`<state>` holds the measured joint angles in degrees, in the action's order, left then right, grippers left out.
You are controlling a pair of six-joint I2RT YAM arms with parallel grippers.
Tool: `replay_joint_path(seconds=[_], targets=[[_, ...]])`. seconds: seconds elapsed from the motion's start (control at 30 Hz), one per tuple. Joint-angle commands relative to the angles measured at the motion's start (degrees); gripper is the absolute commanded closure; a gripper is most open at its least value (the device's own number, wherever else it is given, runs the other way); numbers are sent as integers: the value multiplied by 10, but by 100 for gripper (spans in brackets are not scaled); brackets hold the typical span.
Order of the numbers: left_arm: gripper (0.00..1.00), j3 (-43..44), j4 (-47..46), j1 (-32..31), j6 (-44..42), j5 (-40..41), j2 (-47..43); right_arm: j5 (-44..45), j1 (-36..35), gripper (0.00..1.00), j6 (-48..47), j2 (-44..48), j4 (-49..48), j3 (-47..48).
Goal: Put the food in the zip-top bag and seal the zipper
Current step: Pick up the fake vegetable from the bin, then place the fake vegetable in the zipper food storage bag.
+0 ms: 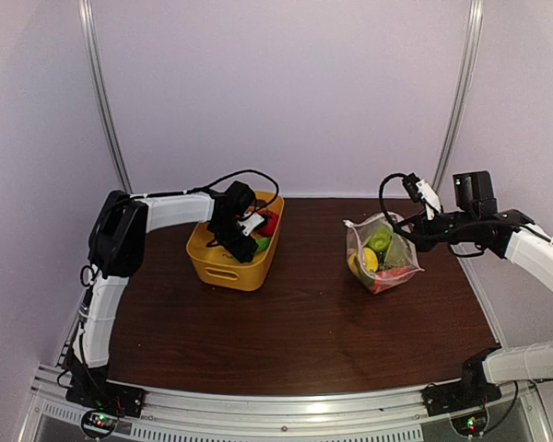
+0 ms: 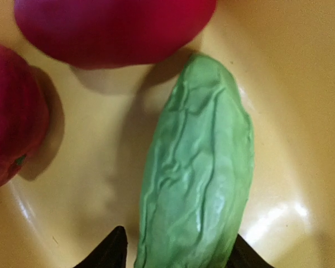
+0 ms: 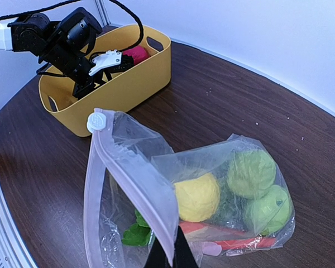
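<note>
The bitter melon [image 2: 198,167] would stay lying there if I lifted my left gripper now, as the left wrist view shows the basket's bottom between one open finger and the bitter melon.
The clear zip-top bag [image 1: 382,253] lies right of centre, holding a yellow round food [image 3: 196,196], two green round ones [image 3: 251,173], a red piece [image 3: 234,237] and a green leafy piece [image 3: 135,234]. My right gripper [image 3: 170,254] is shut on the zipper strip [image 3: 134,178] and holds the bag's mouth open; it also shows in the top view [image 1: 404,230]. My left gripper [image 1: 249,241] reaches down into the yellow basket [image 1: 223,267]. In the left wrist view its jaws [image 2: 176,254] are open on either side of a green bitter melon [image 2: 198,167]. Two red foods [image 2: 111,28] lie beside it.
A white slider [image 3: 96,121] sits at the far end of the zipper. The basket's walls [image 3: 123,89] surround my left gripper. The booth's white walls enclose the brown table [image 1: 304,322] at the back and sides.
</note>
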<state>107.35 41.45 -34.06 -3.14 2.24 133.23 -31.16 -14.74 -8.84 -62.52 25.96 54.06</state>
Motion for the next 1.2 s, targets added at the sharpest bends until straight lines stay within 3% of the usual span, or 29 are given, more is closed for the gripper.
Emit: replay_joint_path(seconds=[0.0,0.23,0.6,0.87,1.17], targets=[[46,9,-3,4,-4,-19,14,-6,3,100,-4,-19,14,28],[63,7,35,4,30,19,-45,3,2,100,-13,-42,57,65],[68,-53,13,-8,101,-21,-233,53,2,100,-32,-71,103,125],[71,-120,-141,-17,124,-221,-294,65,2,100,-62,-139,112,165],[77,-25,-156,-62,157,-409,-248,47,3,100,-57,-182,138,223]])
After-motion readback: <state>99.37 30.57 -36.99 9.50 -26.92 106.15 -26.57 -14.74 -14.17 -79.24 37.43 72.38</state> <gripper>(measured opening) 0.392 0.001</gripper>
